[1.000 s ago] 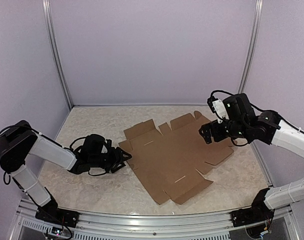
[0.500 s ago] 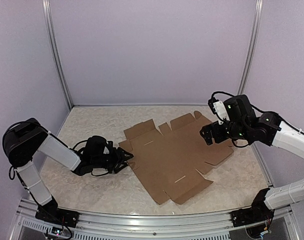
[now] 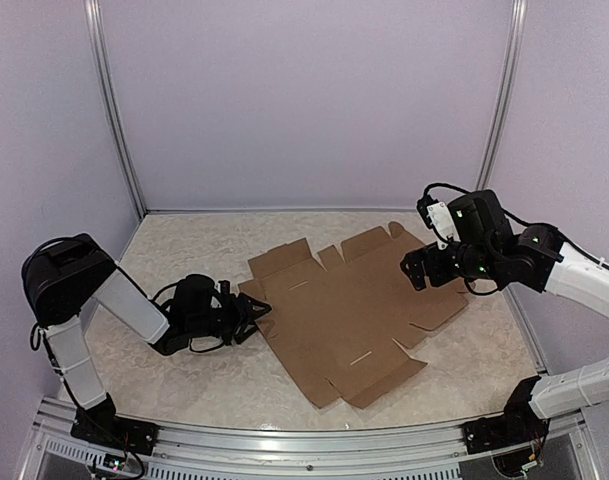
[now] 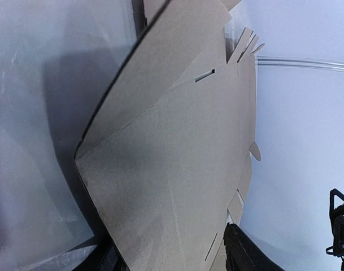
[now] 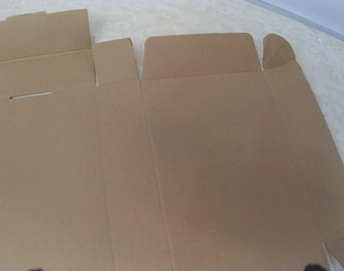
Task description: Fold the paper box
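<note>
I need to take hold of the cardboard sheet's outer edge (image 3: 271, 342) beside the corner flap (image 3: 252, 290) with my left gripper next. Then I can turn the box for folding.
The paper box (image 3: 349, 305) lies as a flat brown cardboard sheet with flaps and slits on the speckled table. My left gripper (image 3: 252, 318) is low at the sheet's left corner flap. In the left wrist view that flap (image 4: 177, 158) fills the space between my two dark fingers (image 4: 239, 254), and the jaws stand apart around it. My right gripper (image 3: 416, 270) hovers over the sheet's right part. Below it the right wrist view shows the creased panel (image 5: 188, 158), with only the fingertips' edges at the bottom corners, wide apart.
Pale purple walls with metal posts (image 3: 114, 110) enclose the table on three sides. A metal rail (image 3: 284, 445) runs along the near edge. The box's far flaps (image 5: 197, 53) end close to bare tabletop (image 5: 177, 17).
My left arm has leaned in to the right and pushed its gripper slightly further onto the box's left corner, the jaws narrowing a little. The right arm has barely moved.
</note>
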Motion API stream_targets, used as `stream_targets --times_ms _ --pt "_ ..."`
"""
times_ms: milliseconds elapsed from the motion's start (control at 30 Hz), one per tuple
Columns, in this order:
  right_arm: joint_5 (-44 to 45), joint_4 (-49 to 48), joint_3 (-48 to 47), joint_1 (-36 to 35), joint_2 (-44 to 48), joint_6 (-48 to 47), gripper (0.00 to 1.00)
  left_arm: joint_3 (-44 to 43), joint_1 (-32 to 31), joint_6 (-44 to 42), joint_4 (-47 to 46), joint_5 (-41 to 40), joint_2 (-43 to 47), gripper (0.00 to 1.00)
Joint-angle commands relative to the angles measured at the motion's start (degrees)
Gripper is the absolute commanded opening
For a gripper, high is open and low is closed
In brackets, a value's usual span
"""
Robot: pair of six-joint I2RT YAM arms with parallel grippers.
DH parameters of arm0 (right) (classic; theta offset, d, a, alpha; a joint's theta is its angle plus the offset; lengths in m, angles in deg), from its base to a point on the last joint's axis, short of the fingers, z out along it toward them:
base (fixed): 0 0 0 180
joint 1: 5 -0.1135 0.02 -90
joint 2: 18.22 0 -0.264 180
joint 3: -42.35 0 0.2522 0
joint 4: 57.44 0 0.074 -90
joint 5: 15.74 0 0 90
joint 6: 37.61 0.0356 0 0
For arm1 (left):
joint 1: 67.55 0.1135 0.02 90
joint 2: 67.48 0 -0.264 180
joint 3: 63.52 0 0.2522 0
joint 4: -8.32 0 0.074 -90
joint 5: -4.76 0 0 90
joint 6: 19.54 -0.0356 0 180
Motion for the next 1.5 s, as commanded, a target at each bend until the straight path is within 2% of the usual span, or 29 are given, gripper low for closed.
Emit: stream_targets --times_ms 0,167,567,767,933,1233,1367,1467 --pt "0.5 0.6 0.8 -0.5 1.3 0.8 1.00 2.7 0.1 1.6 0.9 0.1 -4.4 0.56" --pt "0.3 0.6 0.7 -0.5 1.1 0.9 1.00 4.1 0.2 2.5 -3.4 0.7 -6.4 0.44" --pt "-1.4 0.1 0.0 -0.5 0.6 1.1 1.00 4.1 0.3 -1.0 -2.3 1.8 -4.5 0.01" --pt "-2.2 0.3 -1.0 -0.5 0.1 0.4 1.00 0.9 0.4 -7.5 3.0 3.9 -2.0 0.00" --pt "-5.0 -0.3 -1.3 -0.5 -0.2 -0.6 1.00 -2.5 0.4 -15.7 13.7 4.3 2.7 0.00" --pt "-13.7 -3.5 -2.8 -0.6 -1.2 -5.1 1.00 -16.3 0.1 -38.6 43.0 4.9 13.4 0.00" --pt "-17.3 -5.4 -4.1 -1.0 -2.1 -9.0 1.00 -25.8 -1.6 -47.7 58.3 0.0 14.9 0.00" --pt "-20.6 -8.3 -4.1 -1.3 -1.6 -13.5 1.00 -30.0 -2.3 -51.6 65.5 -5.1 15.2 0.00"
